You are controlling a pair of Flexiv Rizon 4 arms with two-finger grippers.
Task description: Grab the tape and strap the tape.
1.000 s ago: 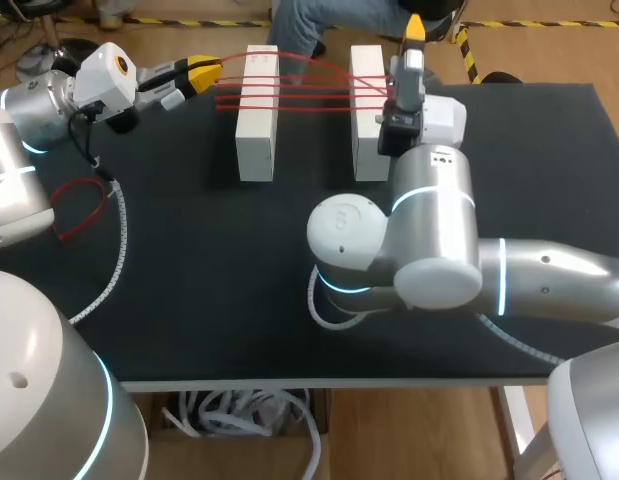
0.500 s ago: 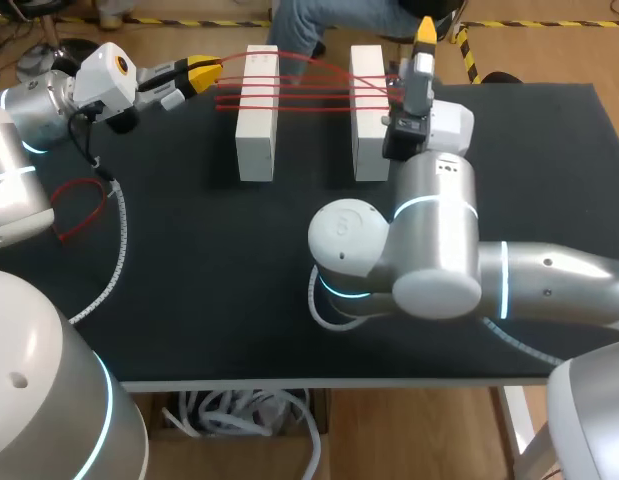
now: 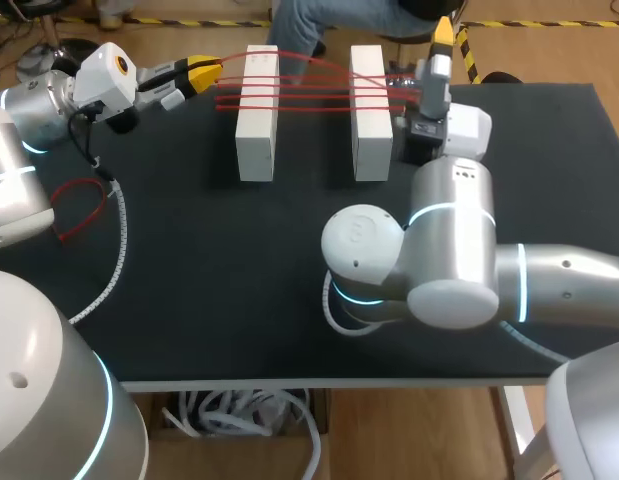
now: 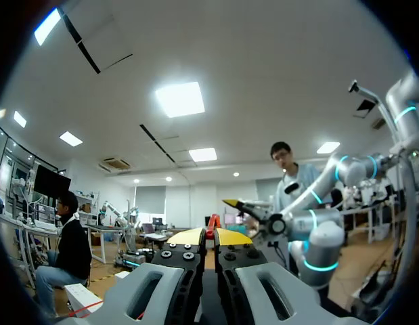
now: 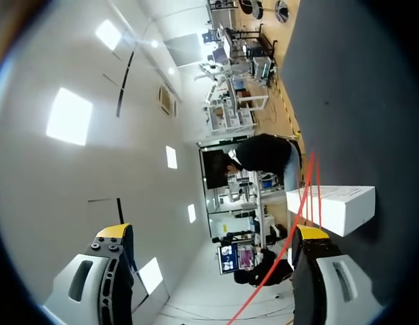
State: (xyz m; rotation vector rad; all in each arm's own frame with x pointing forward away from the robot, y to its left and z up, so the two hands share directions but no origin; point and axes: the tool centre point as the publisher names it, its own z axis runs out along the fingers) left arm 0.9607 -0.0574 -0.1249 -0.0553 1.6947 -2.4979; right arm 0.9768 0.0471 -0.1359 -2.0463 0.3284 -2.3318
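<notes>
My right gripper grabs the red tape (image 5: 300, 203) by its loose end (image 5: 247, 304) next, to strap the tape into a loop.
Two upright white blocks (image 3: 257, 110) (image 3: 370, 110) stand side by side at the table's far edge. Several strands of red tape (image 3: 309, 90) stretch across both blocks. My left gripper (image 3: 201, 72) sits left of the blocks, shut on the tape's end; in the left wrist view the red tape (image 4: 211, 223) shows pinched between the yellow tips of the left gripper (image 4: 209, 237). My right gripper (image 3: 435, 60) stands just right of the right block, open wide with nothing held. In the right wrist view the right gripper (image 5: 212, 233) has the tape (image 5: 300, 203) running past one finger (image 5: 311, 233), beside a white block (image 5: 331, 206).
A red loop (image 3: 79, 205) and a white coiled cable (image 3: 114, 250) lie by my left arm on the black table (image 3: 219, 260). My right arm's bulky elbow (image 3: 429, 270) rises over the table's middle right.
My right arm has shifted to the right and slightly toward the near edge, away from the right block. The left gripper and the tape have stayed put.
</notes>
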